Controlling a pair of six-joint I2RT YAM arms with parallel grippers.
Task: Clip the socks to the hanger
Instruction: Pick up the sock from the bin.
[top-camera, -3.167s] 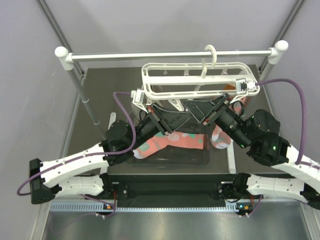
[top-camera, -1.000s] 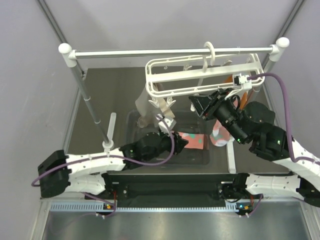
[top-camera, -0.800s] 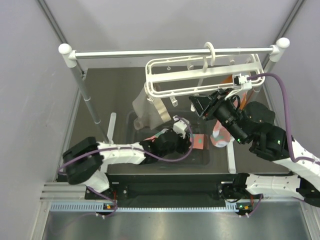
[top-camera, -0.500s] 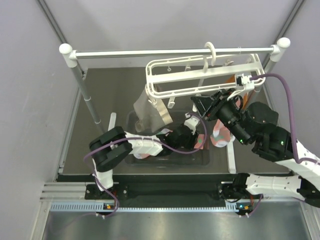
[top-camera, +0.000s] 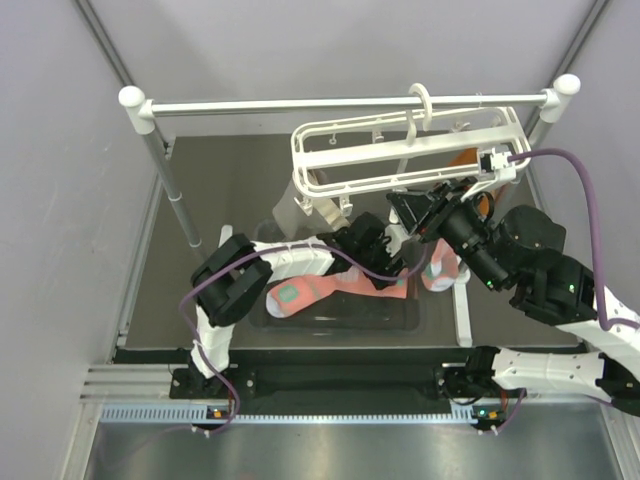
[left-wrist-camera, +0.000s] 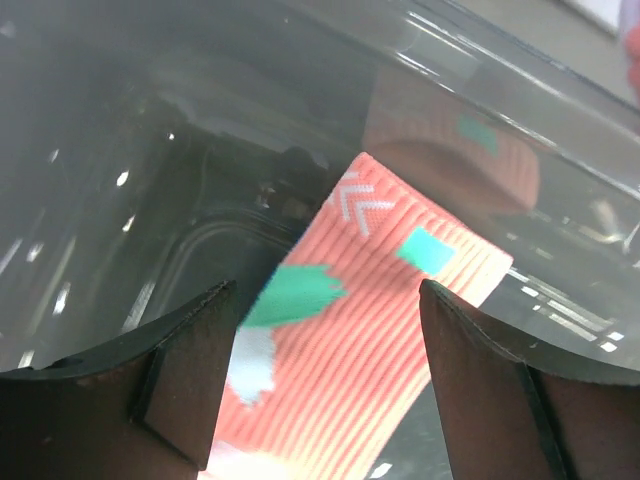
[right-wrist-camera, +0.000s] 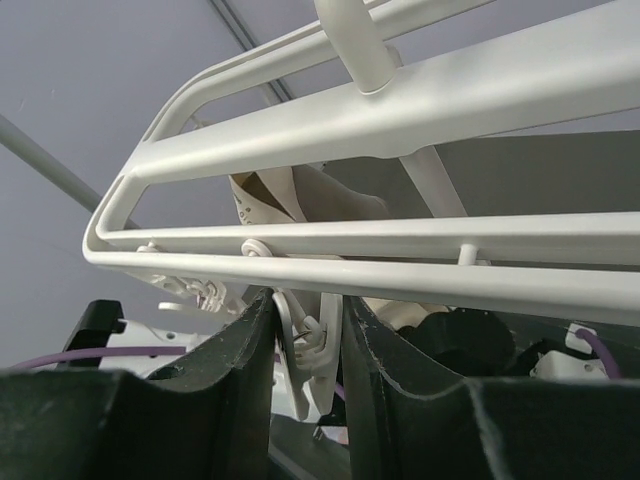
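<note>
My left gripper grips the salmon sock across its width just below the cuff next, so the sock's cuff edge stays free to clip.
The white hanger (top-camera: 400, 150) hangs by its hook from the metal rail (top-camera: 300, 103). One salmon sock (top-camera: 325, 288) with mint patches lies stretched in the clear bin (top-camera: 340, 324). The other sock (top-camera: 440, 270) hangs from the hanger's right end. My left gripper (top-camera: 388, 258) hovers open over the first sock's cuff end. In the left wrist view the sock (left-wrist-camera: 370, 300) lies beneath the gripper (left-wrist-camera: 325, 292), between its spread fingers and ungripped. My right gripper (top-camera: 420, 205) is up under the hanger. Its fingers (right-wrist-camera: 308, 300) squeeze a white clip (right-wrist-camera: 318, 345) dangling from the hanger rail (right-wrist-camera: 420, 272).
A beige-grey cloth (top-camera: 292, 212) hangs from a clip at the hanger's left end. An orange cloth (top-camera: 472, 160) shows behind its right end. The rail's left post (top-camera: 175, 205) stands at the back left. The bin's clear wall (left-wrist-camera: 300, 90) rises just beyond my left fingers.
My left arm dropped from the hanger to just over the bin and its jaws opened wide over the sock. The right gripper stayed clamped on the clip.
</note>
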